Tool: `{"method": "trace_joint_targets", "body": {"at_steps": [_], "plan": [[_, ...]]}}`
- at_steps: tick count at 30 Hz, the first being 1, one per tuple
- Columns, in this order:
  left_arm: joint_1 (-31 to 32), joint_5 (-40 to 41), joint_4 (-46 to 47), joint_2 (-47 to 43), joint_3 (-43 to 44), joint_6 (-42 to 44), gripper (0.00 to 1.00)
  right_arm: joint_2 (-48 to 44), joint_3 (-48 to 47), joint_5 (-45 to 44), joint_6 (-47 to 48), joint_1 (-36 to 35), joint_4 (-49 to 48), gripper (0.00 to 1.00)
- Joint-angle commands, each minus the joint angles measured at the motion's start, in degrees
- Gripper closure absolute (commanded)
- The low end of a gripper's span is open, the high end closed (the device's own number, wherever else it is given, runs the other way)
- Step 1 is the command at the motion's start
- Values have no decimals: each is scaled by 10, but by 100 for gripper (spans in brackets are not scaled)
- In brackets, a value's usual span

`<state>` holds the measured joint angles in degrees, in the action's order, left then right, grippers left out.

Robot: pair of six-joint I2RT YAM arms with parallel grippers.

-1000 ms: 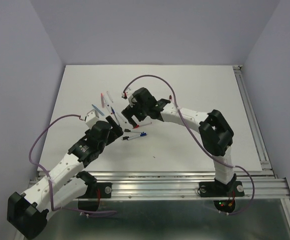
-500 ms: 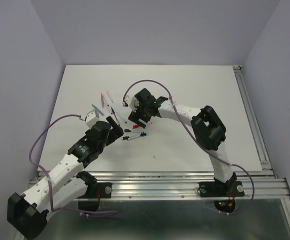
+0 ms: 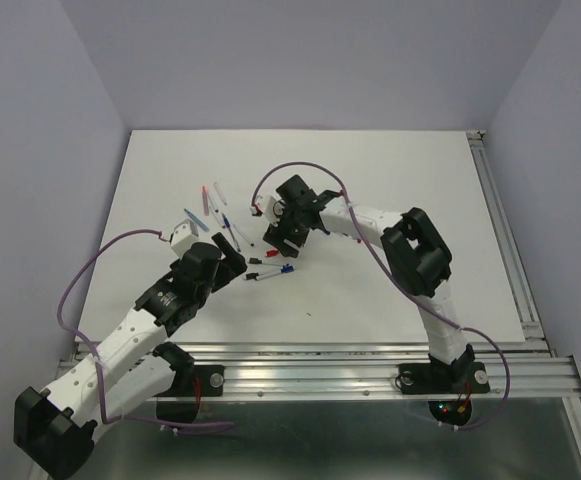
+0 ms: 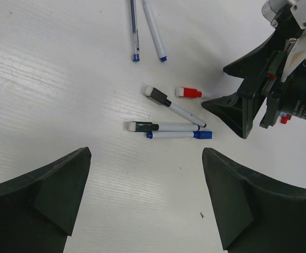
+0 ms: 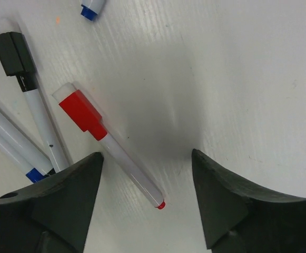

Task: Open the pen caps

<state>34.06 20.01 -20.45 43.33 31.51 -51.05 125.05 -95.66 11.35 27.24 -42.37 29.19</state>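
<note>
The red-capped pen would stay on the tabletop if I lifted my right gripper now, because the gripper's fingers are wide apart around the red-capped pen's body.
A cluster of slim white pens lies left of centre on the white table point(image 3: 390, 200). The red pen cap point(image 5: 81, 113) sits on its pen, whose barrel runs down between my right gripper's open jaws point(image 5: 147, 203) without touching either finger. A black pen cap point(image 5: 15, 51) and a blue one point(image 5: 92, 8) lie nearby. In the left wrist view the red cap point(image 4: 188, 93), two black caps point(image 4: 157, 95) point(image 4: 142, 126) and a blue-capped pen point(image 4: 176, 135) lie ahead of my open, empty left gripper point(image 4: 145, 205). From above, the right gripper point(image 3: 280, 243) is low over the cluster, the left gripper point(image 3: 232, 256) beside it.
More thin pens point(image 3: 210, 200) lie fanned out behind the cluster, two of them in the left wrist view point(image 4: 133, 31). The right gripper's fingers point(image 4: 237, 110) stand just right of the red cap. An aluminium rail point(image 3: 370, 360) runs along the near edge.
My right arm has swung in and down over the pen cluster, and its jaws have narrowed around the red pen's barrel. The left arm has not moved.
</note>
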Motion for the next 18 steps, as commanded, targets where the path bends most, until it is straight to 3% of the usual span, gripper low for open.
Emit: {"method": "trace_joint_targets", "body": {"at_steps": [1,2,6,18], "plan": [[0,13,3,5,12,10,1,35,-29,29,27,4,8,32],[0,13,2,5,12,11,1,35,-29,29,27,4,8,32],[0,15,1,9,15,9,1,51,-28,30,30,4,12,56],[0,15,-6,0,16,2,1,49,-10,27,29,4,19,94]]}}
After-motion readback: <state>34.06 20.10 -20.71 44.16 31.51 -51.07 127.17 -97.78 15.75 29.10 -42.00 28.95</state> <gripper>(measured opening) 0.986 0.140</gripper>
